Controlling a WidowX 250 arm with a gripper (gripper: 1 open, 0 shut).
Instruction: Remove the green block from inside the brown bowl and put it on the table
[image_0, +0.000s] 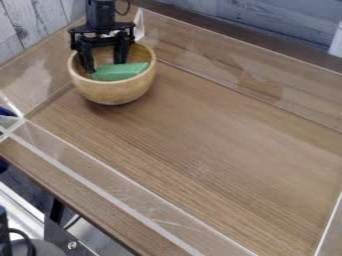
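Observation:
My gripper has to grab the green block by one end (103, 73) next, so it can lift the block out of the brown bowl and set it on the tabletop.
The brown bowl (111, 86) stands at the back left of the table (201, 140). Inside it lies the green block (123, 71), its near part showing above the rim. My black gripper (103, 55) hangs over the bowl's far side, pointing steeply down. It is open, with both fingers behind the block. Whether the fingers (82, 58) touch the block I cannot tell. The block's ends are both in view in front of them.
Clear acrylic walls (80, 165) run along the table's edges, close behind and left of the bowl. A white plank wall rises at the back left. Bare wood grain stretches to the right and front of the bowl.

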